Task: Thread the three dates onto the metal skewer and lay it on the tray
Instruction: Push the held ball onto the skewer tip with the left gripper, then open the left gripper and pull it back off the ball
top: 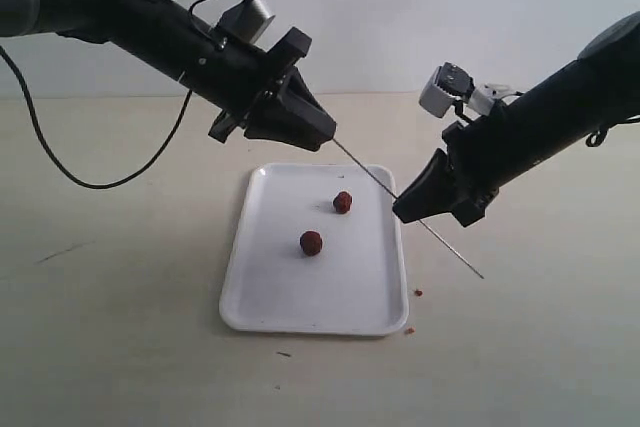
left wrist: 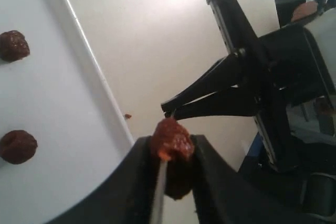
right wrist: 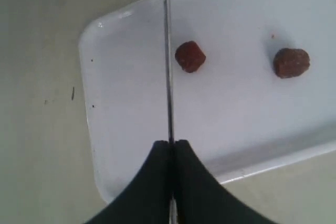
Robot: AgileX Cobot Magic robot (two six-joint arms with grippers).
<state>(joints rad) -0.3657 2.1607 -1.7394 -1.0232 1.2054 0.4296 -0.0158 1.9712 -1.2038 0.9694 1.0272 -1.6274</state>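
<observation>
I should open my left gripper now, because the metal skewer [left wrist: 159, 190] sticks out on both sides of the date [left wrist: 172, 142] in my left fingers.
Two dates [top: 311, 242] [top: 342, 202] lie on the white tray [top: 270, 297]. My left gripper [left wrist: 173, 148] is shut on the third date [left wrist: 171, 139], above the tray's far edge, and the metal skewer [top: 365, 169] runs into that date. My right gripper [right wrist: 171, 143] is shut on the skewer [right wrist: 168, 51] further along, over the tray's right rim. The rod slants down from the left gripper [top: 330, 140] through the right gripper [top: 399, 211], and its free end sticks out toward the table [top: 465, 264]. The wrist views show the two loose dates [right wrist: 189, 56] [right wrist: 291, 62] [left wrist: 13, 45] [left wrist: 17, 146].
Tiny reddish crumbs [top: 417, 292] [top: 408, 330] lie on the beige table right of the tray. A black cable [top: 60, 167] loops from the left arm over the table at the left. A small dark speck [top: 285, 354] lies in front of the tray.
</observation>
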